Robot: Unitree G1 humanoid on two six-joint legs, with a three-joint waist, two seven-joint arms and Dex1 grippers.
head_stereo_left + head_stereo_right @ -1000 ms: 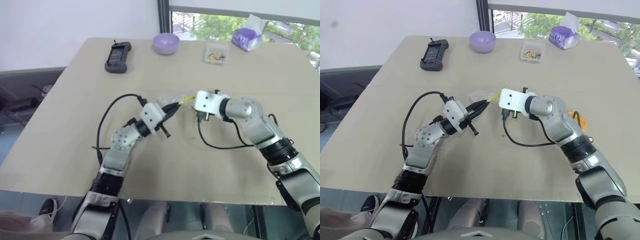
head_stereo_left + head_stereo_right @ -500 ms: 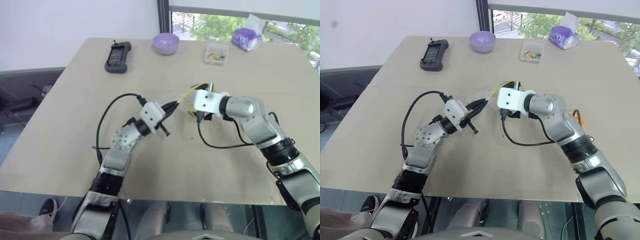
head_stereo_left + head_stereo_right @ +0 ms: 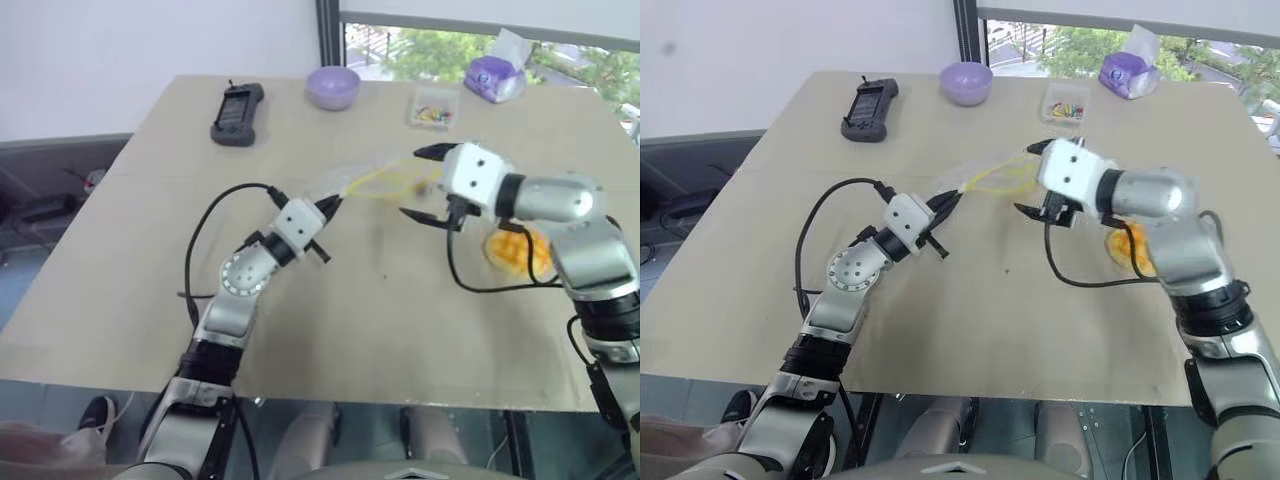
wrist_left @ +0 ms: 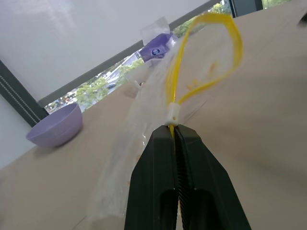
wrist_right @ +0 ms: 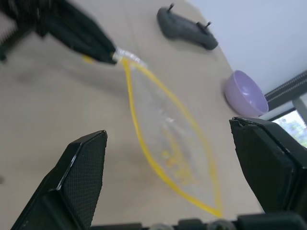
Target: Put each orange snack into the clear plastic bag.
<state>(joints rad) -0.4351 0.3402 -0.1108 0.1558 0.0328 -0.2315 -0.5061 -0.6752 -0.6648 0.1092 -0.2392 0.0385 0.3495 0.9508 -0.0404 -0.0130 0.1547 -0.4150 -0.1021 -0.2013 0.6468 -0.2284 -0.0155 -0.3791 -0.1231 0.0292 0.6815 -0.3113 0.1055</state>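
The orange snack (image 3: 512,252) needs to be grabbed next with my right gripper. Then it can be put into the clear plastic bag (image 3: 385,182) through its yellow-rimmed opening.
My left gripper (image 3: 329,204) is shut on one end of the yellow strip of the clear plastic bag (image 3: 385,182). The bag reaches from it toward my right gripper, its yellow-rimmed mouth (image 5: 168,143) gaping in a loop. The bag holds some orange crumbs. My right gripper (image 3: 424,184) hovers at the bag's far end, open wide with that end loose between its fingers. One orange snack (image 3: 512,252), round with a grid on top, lies on the table (image 3: 330,330) to the right, partly hidden behind my right forearm.
At the table's far side are a black handheld controller (image 3: 236,102), a purple bowl (image 3: 332,86), a small clear box of colourful bits (image 3: 433,107) and a purple tissue pack (image 3: 492,78). A black cable loops beside each arm.
My right gripper opened wide, let go of the bag's mouth, and rose up and to the right. The orange snack behind it came into view. The left gripper kept its grip on the bag.
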